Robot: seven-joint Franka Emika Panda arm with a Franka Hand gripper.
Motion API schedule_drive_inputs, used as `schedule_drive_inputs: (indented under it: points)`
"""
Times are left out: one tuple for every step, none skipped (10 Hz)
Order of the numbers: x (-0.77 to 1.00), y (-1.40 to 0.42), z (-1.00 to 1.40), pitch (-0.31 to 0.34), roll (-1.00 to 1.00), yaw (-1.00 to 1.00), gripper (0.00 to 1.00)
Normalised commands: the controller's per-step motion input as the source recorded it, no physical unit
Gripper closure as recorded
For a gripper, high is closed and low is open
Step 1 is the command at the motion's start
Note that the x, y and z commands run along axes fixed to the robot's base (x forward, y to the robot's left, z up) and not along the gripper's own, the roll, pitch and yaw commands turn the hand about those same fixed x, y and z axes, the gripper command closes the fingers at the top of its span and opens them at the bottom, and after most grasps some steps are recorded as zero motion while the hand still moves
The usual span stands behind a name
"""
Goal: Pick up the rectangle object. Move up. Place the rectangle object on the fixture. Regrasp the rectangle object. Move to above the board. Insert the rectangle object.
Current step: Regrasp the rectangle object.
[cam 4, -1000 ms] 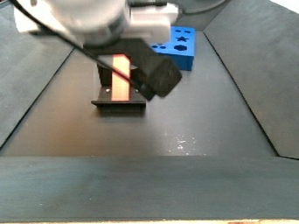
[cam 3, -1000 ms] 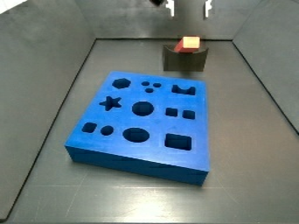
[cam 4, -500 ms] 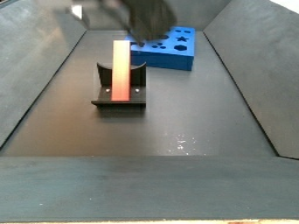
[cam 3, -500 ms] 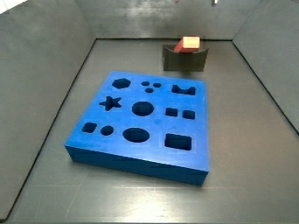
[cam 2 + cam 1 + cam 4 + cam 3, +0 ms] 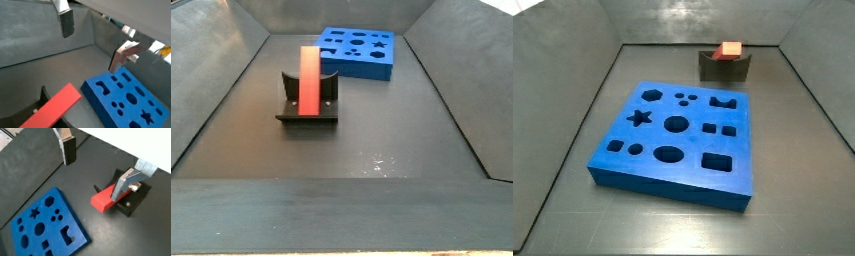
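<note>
The rectangle object needs to go into the board's rectangular hole, so I should next grab it by its raised end (image 5: 731, 48) (image 5: 101, 202).
The red-orange rectangle object (image 5: 727, 50) rests in the notch of the dark fixture (image 5: 723, 69), one end raised, and nothing grips it. In a side view the rectangle object (image 5: 307, 80) lies lengthwise over the fixture (image 5: 307, 118). My gripper (image 5: 92, 180) is open and high above the floor, with nothing between its fingers (image 5: 67, 150). It is out of both side views. Both wrist views show the rectangle object (image 5: 103, 200) (image 5: 53, 106) below the gripper (image 5: 89, 53). The blue board (image 5: 680, 140) (image 5: 358, 52) lies flat on the floor.
Sloping dark walls (image 5: 580, 100) enclose the floor on all sides. The board (image 5: 47, 225) (image 5: 127, 97) has several shaped holes and sits beside the fixture (image 5: 137, 204). A bare strip of dark floor (image 5: 372, 140) runs alongside the fixture.
The gripper has risen away from the rectangle object and left both side views. The rectangle object stays on the fixture, unmoved.
</note>
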Motion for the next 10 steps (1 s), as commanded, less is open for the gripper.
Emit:
schedule_drive_inputs:
  points:
    - [-0.07, -0.45, 0.08, 0.024, 1.00, 0.01, 0.00]
    - [-0.06, -0.26, 0.05, 0.018, 1.00, 0.01, 0.00]
    - [-0.06, -0.03, 0.03, 0.010, 1.00, 0.02, 0.00]
    - [-0.05, -0.01, 0.02, 0.007, 1.00, 0.02, 0.00]
    - [-0.03, -0.03, 0.02, 0.001, 1.00, 0.02, 0.00]
    - [-0.02, -0.03, 0.01, -0.003, 1.00, 0.02, 0.00]
    - [-0.01, -0.03, 0.01, -0.006, 1.00, 0.02, 0.00]
    - [-0.01, -0.02, 0.01, -0.005, 1.00, 0.02, 0.00]
    - [-0.01, -0.02, 0.01, 0.002, 1.00, 0.02, 0.00]
    - [0.00, -0.02, 0.01, 0.007, 1.00, 0.02, 0.00]
